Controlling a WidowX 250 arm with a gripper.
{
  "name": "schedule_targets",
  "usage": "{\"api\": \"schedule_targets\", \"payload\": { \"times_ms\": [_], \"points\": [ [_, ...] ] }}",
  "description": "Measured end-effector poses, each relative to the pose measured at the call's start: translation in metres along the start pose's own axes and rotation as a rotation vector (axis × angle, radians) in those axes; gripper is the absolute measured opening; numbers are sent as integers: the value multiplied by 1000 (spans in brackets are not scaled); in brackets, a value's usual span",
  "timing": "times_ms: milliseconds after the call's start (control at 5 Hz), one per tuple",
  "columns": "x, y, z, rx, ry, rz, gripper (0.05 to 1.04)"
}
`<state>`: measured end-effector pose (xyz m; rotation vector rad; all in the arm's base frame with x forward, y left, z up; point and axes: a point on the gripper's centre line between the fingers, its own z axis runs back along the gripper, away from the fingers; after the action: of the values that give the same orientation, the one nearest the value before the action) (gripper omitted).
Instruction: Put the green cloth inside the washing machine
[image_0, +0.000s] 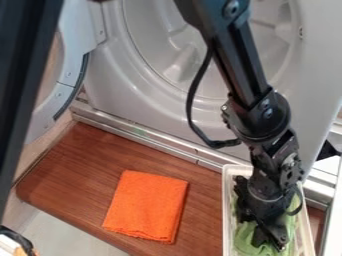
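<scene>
The robot's gripper needs to put the green cloth inside the washing machine, so it should next grab the crumpled middle of the green cloth (246, 243).
The black gripper (257, 226) hangs down into the white bin at the lower right, with its two fingers apart. The green cloth (246, 243) lies crumpled in that bin, beneath and around the gripper, which hides part of it. Whether the fingers touch the cloth I cannot tell. Behind the arm stands the washing machine (120, 95), its round door (61, 92) swung out to the left and its drum (184, 62) exposed.
A folded orange cloth (147, 206) lies on the brown wooden board (80, 170), left of the white bin (228, 220). A metal rail (153, 138) runs between board and machine. A dark part of the robot's arm (23, 65) crosses the left edge.
</scene>
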<state>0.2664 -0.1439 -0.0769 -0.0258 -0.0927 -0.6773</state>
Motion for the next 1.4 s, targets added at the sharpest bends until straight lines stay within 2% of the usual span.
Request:
{"api": "schedule_targets", "payload": {
  "times_ms": [200,400,600,800,1000,1200,1400],
  "points": [
    [-2,-3,15,-27,-18,-10,266],
    [5,4,44,-75,-101,-9,160],
    [10,15,89,-103,-216,9,125],
    [10,34,126,-125,-239,56,115],
    [-5,76,163,-101,-210,191,115],
    [-12,114,179,-18,-203,291,115],
    [-13,152,191,64,-268,368,115]
  ]
}}
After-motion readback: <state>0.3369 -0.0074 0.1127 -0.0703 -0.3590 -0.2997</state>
